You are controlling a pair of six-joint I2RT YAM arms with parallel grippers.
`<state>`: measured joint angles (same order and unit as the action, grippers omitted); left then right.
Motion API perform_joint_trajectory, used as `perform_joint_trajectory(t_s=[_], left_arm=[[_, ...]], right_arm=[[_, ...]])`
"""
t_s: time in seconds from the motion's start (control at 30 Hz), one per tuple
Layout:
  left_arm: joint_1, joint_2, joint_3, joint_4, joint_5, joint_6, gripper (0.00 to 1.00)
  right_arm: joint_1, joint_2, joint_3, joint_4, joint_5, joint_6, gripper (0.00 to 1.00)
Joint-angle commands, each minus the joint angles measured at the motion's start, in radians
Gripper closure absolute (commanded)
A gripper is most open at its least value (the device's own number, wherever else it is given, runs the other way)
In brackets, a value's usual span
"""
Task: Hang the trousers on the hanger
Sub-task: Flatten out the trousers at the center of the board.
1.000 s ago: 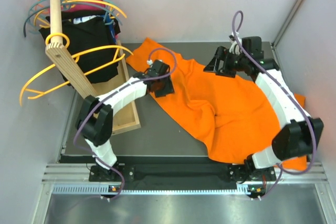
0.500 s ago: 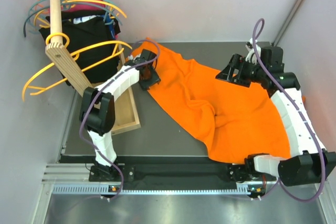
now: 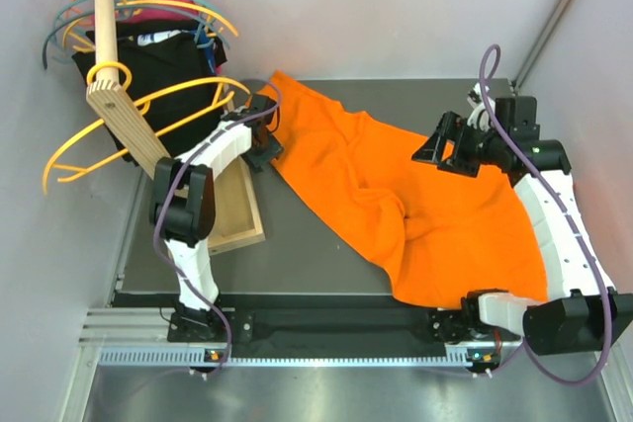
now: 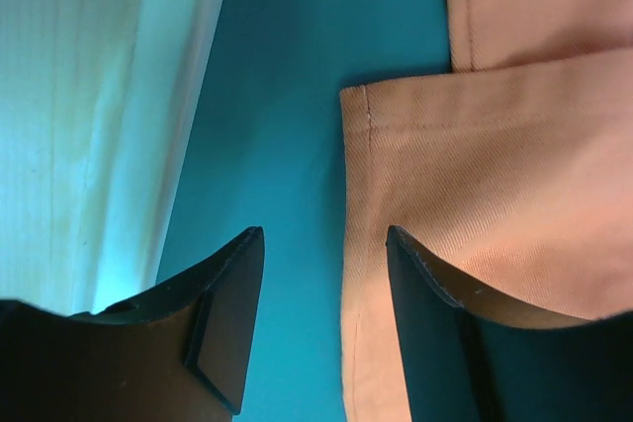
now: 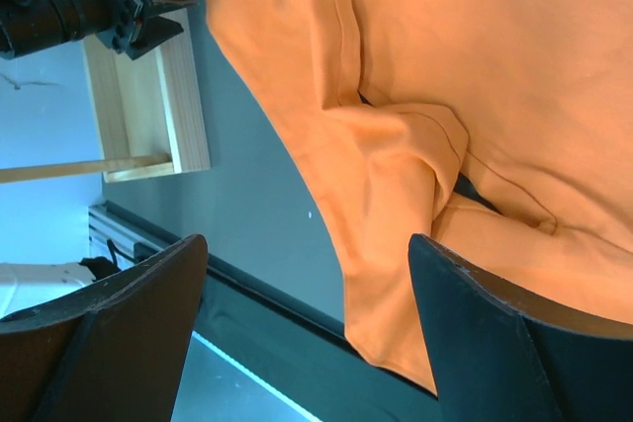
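Note:
I will next pinch the trousers' side edge near the hem corner (image 4: 356, 212) with my left gripper, so that the trousers can then be folded lengthwise for the hanger.
The bright orange trousers (image 3: 415, 205) lie spread diagonally over the dark table, from the back left to the front right. The amber-yellow hanger (image 3: 168, 98) hangs by its ring on the slanted wooden post at the left. My left gripper (image 3: 265, 153) is open and low at the trousers' left hem. In the left wrist view (image 4: 326, 323) one finger is over bare table and the other over the fabric (image 4: 495, 175). My right gripper (image 3: 445, 157) is open and empty above the middle of the trousers, which also show in the right wrist view (image 5: 445, 66).
The wooden post (image 3: 114, 96) carries coral and teal hangers and black garments (image 3: 173, 66). Its wooden tray base (image 3: 237, 214) sits right beside my left gripper and shows in the left wrist view (image 4: 99, 96). Walls close in the left, back and right.
My left gripper has moved left across the trousers to their left hem by the wooden base. My right gripper has moved right and slightly nearer, staying open above the cloth.

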<state>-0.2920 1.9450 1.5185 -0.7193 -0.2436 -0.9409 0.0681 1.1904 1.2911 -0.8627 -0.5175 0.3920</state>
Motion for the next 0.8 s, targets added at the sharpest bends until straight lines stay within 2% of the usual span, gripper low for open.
perform_joint_trajectory(t_s=[0.0, 0.3, 0.43, 0.47, 0.53, 0.6, 0.7, 0.77], left_arm=[[0.014, 0.035, 0.003, 0.055, 0.039, -0.019, 0.42], [0.016, 0.109, 0.035, 0.092, 0.098, -0.038, 0.43], [0.017, 0.124, 0.032, 0.058, 0.070, -0.067, 0.46], [0.019, 0.126, 0.031, 0.043, 0.063, -0.081, 0.52], [0.022, 0.126, 0.014, 0.052, 0.050, -0.087, 0.57], [0.024, 0.126, 0.000, 0.087, 0.056, -0.101, 0.67], [0.031, 0.137, -0.009, 0.116, 0.076, -0.104, 0.90], [0.033, 0.126, -0.007, 0.119, 0.073, -0.099, 1.00]], right_arm=[[-0.025, -0.037, 0.053, -0.033, 0.005, -0.025, 0.17], [-0.030, -0.041, 0.024, -0.024, 0.007, -0.018, 0.17], [-0.033, -0.048, 0.033, -0.032, 0.016, 0.002, 0.17], [-0.033, -0.052, 0.039, -0.033, 0.020, 0.008, 0.17], [-0.034, -0.055, 0.043, -0.047, 0.022, 0.024, 0.17], [-0.034, -0.057, 0.047, -0.055, 0.024, 0.037, 0.18], [-0.033, -0.063, 0.050, -0.074, 0.027, 0.039, 0.18], [-0.034, -0.064, 0.053, -0.101, 0.037, 0.036, 0.18]])
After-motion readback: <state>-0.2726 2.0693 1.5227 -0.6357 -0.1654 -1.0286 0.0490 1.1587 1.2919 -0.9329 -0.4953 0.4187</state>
